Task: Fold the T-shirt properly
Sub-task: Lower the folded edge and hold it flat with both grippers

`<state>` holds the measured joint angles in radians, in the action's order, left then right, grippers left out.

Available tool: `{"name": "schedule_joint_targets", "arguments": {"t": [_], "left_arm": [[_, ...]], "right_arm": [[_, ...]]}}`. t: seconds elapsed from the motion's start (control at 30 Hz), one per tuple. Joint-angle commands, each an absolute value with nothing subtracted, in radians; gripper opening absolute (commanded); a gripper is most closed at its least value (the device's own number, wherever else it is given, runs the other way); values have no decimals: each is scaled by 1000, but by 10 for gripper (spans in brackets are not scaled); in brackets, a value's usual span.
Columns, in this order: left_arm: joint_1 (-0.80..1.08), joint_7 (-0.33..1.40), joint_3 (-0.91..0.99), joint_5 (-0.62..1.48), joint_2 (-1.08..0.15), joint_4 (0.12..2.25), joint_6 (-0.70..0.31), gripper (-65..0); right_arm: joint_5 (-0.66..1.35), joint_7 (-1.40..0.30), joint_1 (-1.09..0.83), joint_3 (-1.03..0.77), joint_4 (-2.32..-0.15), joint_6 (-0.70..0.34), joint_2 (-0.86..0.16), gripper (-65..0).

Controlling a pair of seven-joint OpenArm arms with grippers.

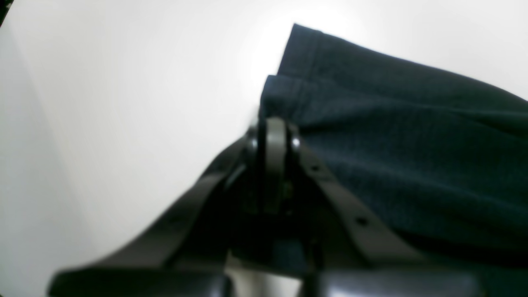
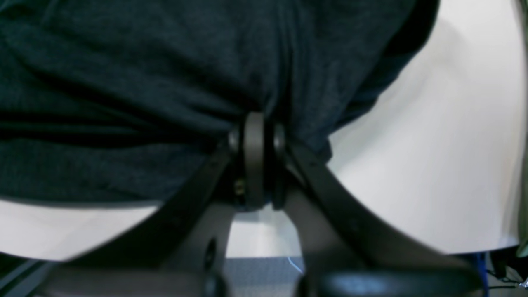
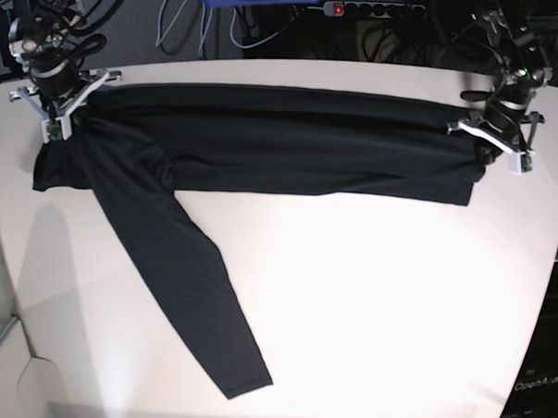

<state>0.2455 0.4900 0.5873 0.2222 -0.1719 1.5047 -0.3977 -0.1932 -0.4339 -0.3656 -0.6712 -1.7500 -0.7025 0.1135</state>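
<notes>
The hem in my left gripper's fingers lies down on the T-shirt's lower layer [image 3: 448, 107] [image 1: 310, 55], edges nearly lined up, so it is now time to open that gripper.
The dark T-shirt [image 3: 285, 144] lies as a long flat band across the far half of the white table [image 3: 375, 288]. One long sleeve [image 3: 185, 278] runs from its left end down toward the front edge. At the band's right end, my left gripper [image 3: 493, 135] is shut on the hem corner. The left wrist view shows the closed left gripper [image 1: 273, 128] pinching the doubled hem of the T-shirt [image 1: 392, 123]. At the far left corner, my right gripper [image 3: 66, 112] is shut on the cloth. Bunched T-shirt fabric [image 2: 123, 82] fills the right wrist view above that right gripper [image 2: 255, 123].
Behind the table's far edge lie cables and a power strip [image 3: 363, 9]. The table's curved right edge [image 3: 555, 280] drops off close to my left arm. A dark cabinet [image 3: 546, 373] stands below at the front right.
</notes>
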Motion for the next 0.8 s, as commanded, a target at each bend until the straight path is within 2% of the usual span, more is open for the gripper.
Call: {"name": "schedule_joint_targets", "arguments": {"t": [0.0, 0.23, 0.3, 0.53, 0.6, 0.73, 0.77], "left_arm": [[239, 466, 590, 232, -188, 1518, -400, -650], [237, 466, 593, 232, -188, 1518, -400, -650], [237, 466, 595, 234, -188, 1518, -400, -650], [223, 464, 598, 234, -186, 1518, -400, -649], [223, 464, 598, 234, -185, 1518, -400, -571], [216, 464, 596, 234, -185, 1518, -400, -354], [216, 464, 596, 234, -185, 1518, -400, -320]], "right_arm": [[-185, -420, -364, -674, -1764, -698, 105, -584], [-185, -420, -364, -676, -1764, -698, 105, -410], [-185, -420, -364, -676, -1764, -698, 105, -391], [-183, -418, -364, -676, -1765, -698, 107, -387], [-183, -417, -364, -676, -1765, -698, 107, -387], [-183, -417, -364, -676, -1765, -698, 107, -387], [-183, -417, -364, -676, -1765, -698, 107, -387]]}}
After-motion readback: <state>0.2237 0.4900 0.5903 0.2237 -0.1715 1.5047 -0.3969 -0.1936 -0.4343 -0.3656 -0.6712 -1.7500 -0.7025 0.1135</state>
